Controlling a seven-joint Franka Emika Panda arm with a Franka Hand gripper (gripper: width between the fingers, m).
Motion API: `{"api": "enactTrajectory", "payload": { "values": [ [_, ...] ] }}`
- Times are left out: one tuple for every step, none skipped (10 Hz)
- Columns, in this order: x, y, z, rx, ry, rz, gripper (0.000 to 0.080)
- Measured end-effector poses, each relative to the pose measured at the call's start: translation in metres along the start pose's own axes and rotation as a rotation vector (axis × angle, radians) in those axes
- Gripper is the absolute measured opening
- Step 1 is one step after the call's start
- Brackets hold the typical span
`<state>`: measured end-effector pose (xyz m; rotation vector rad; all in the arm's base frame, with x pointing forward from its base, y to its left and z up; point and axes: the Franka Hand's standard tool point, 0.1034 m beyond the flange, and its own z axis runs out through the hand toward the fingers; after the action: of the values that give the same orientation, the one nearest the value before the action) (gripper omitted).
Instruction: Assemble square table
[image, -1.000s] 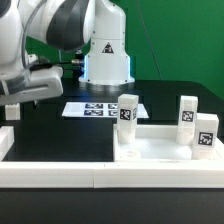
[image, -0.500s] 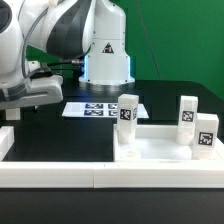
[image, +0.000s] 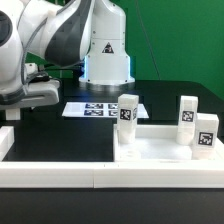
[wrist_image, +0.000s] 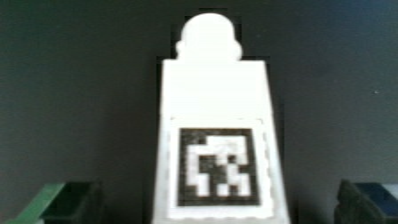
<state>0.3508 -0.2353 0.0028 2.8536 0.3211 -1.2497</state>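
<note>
In the wrist view the gripper's fingers stand low on either side of the leg's tagged end (wrist_image: 221, 170), so it is time to close my gripper on the leg now.
In the wrist view a white table leg (wrist_image: 217, 120) lies flat on the black table, its black-and-white tag facing the camera. My gripper (wrist_image: 217, 203) is open, one dark finger (wrist_image: 59, 200) on each side of the leg's tagged end, apart from it. In the exterior view the gripper (image: 11, 112) hangs low at the far left edge. The square table's white rimmed panel (image: 160, 152) lies at the exterior view's right. Three tagged legs (image: 128, 110) (image: 188, 113) (image: 205, 133) stand upright on it.
The marker board (image: 100, 108) lies flat in front of the robot's base (image: 106, 60). A long low white border rail (image: 90, 176) runs along the front, with a short white piece (image: 5, 140) at the far left.
The arm has moved down and slightly toward the exterior view's left. The gripper has stayed open. The panel and its three legs have not moved.
</note>
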Motion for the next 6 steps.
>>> {"api": "enactTrajectory", "payload": {
  "values": [
    [0.0, 0.0, 0.0, 0.0, 0.0, 0.0, 0.0649],
    [0.0, 0.0, 0.0, 0.0, 0.0, 0.0, 0.0649],
    [0.0, 0.0, 0.0, 0.0, 0.0, 0.0, 0.0649],
    [0.0, 0.0, 0.0, 0.0, 0.0, 0.0, 0.0561],
    [0.0, 0.0, 0.0, 0.0, 0.0, 0.0, 0.0423],
    [0.0, 0.0, -0.0001, 0.0, 0.0, 0.0, 0.0423]
  ]
}}
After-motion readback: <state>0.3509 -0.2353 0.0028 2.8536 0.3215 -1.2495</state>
